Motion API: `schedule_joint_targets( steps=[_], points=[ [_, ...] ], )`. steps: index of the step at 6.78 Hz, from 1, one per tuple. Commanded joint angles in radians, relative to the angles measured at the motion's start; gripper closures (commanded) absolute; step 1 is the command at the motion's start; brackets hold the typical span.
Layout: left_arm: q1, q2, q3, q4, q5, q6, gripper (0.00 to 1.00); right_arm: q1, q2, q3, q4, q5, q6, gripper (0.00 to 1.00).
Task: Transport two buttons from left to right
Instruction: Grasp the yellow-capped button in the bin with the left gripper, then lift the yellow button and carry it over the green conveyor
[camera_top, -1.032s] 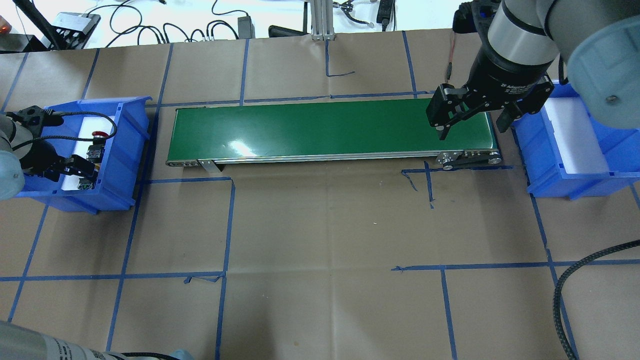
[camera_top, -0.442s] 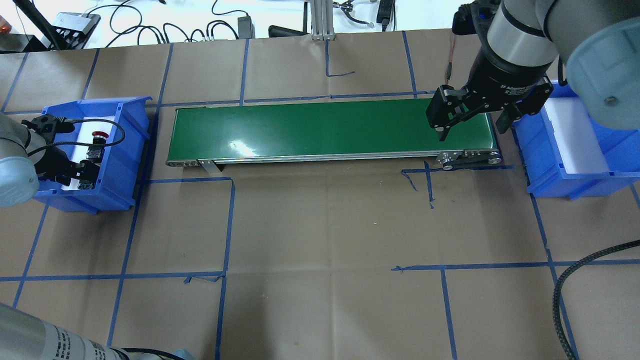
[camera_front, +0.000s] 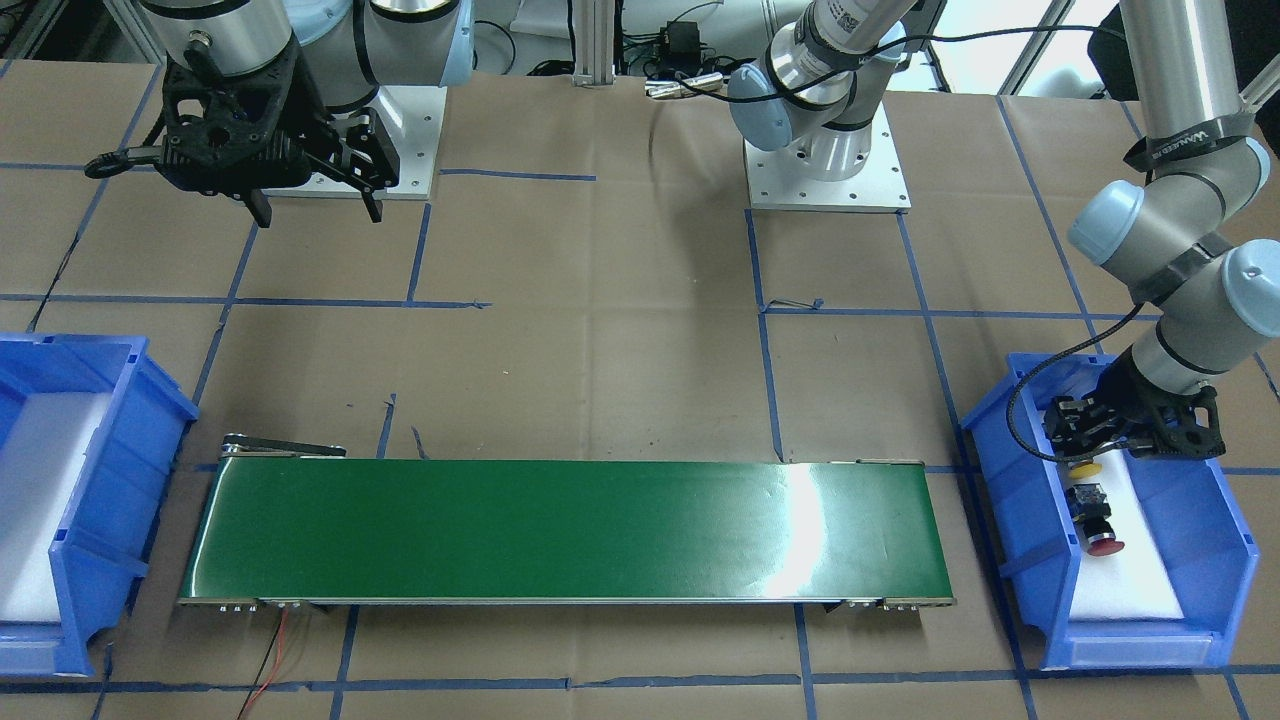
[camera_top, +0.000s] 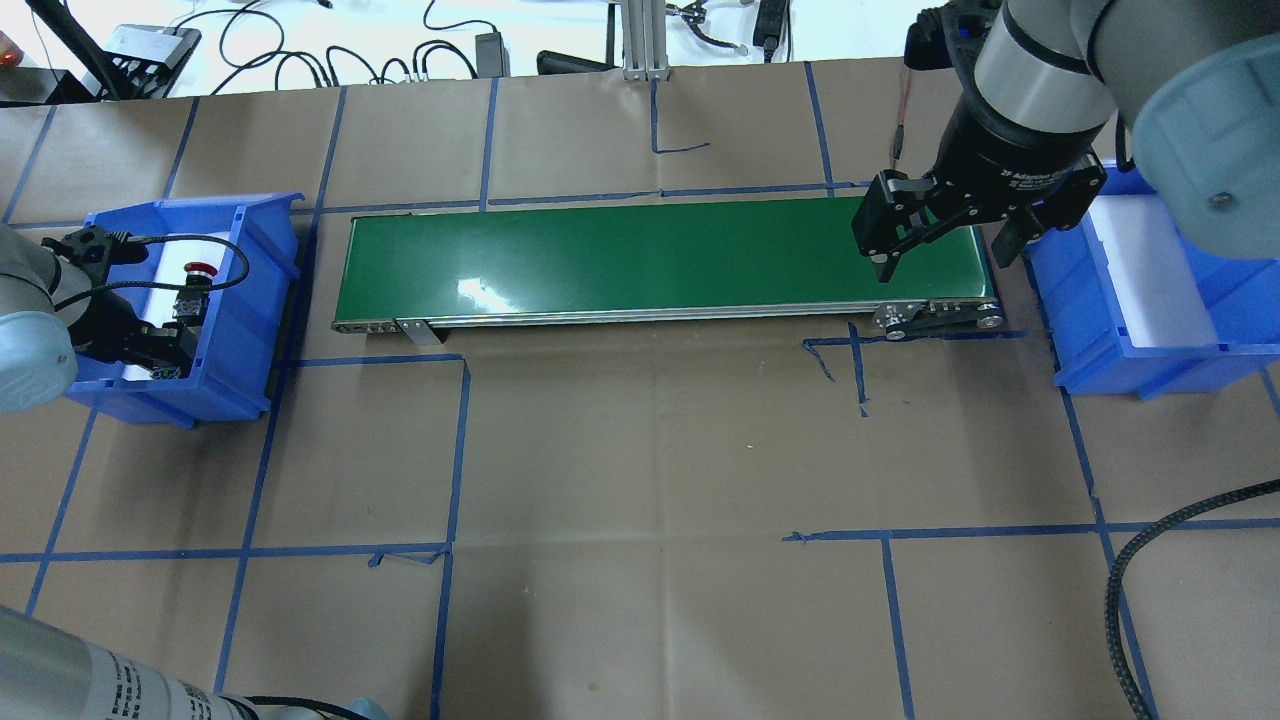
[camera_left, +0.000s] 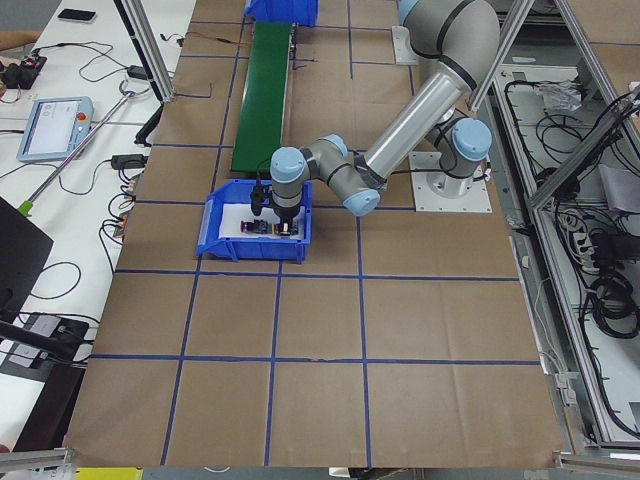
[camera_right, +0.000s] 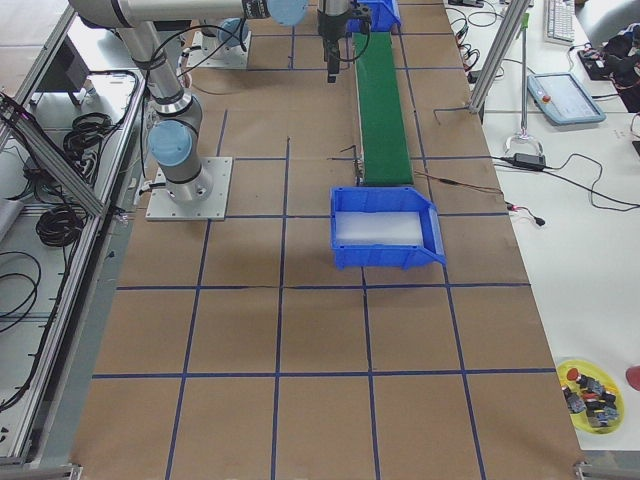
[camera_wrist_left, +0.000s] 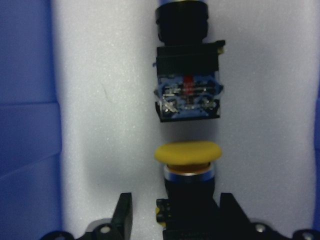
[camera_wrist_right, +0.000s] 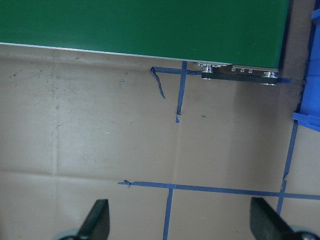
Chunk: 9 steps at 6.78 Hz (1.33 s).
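The yellow-capped button should be grabbed next by its black body (camera_wrist_left: 189, 199) with my left gripper, and then I will move the button over onto the green conveyor.
The yellow-capped button (camera_wrist_left: 187, 152) lies on the white pad of the left blue bin (camera_top: 250, 300), with the red-capped button (camera_front: 1097, 522) just beyond it. In the left wrist view the red-capped button's body (camera_wrist_left: 189, 85) lies cap-away, right above the yellow cap. My left gripper (camera_wrist_left: 176, 205) is down in the bin. It is open, with its fingers (camera_wrist_left: 125, 212) on either side of the yellow button's black body. My right gripper (camera_top: 940, 240) is open and empty above the bare table in front of the right end of the green conveyor (camera_top: 650, 255).
The right blue bin (camera_top: 1100, 340) holds only a white pad and stands by the conveyor's right end. The left bin's walls (camera_front: 1010, 500) enclose my left gripper closely. Brown paper with blue tape lines covers the table. A black cable (camera_top: 1130, 600) lies at the front right.
My left gripper has sunk lower into the left bin, toward its near end and over the yellow button. The right arm has not moved.
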Motion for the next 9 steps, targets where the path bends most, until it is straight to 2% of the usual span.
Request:
schedule_joint_targets(
  steps=[1,2,5,6,9],
  points=[
    [-0.002,0.017,0.02,-0.01,-0.009,-0.004,0.93,0.0,0.0,0.0,0.0,0.0,0.0,0.0],
    [-0.014,0.049,0.053,-0.036,-0.035,-0.001,0.93,0.0,0.0,0.0,0.0,0.0,0.0,0.0],
    [-0.026,0.128,0.306,-0.453,-0.027,0.001,0.93,0.0,0.002,0.0,-0.002,0.0,0.0,0.0],
    [-0.031,0.12,0.372,-0.524,-0.029,-0.001,0.93,-0.001,0.0,0.002,0.0,0.0,-0.002,0.0],
    [-0.177,0.112,0.396,-0.518,-0.023,-0.084,0.92,-0.002,0.0,0.0,0.003,0.0,0.0,0.0]
  ],
)
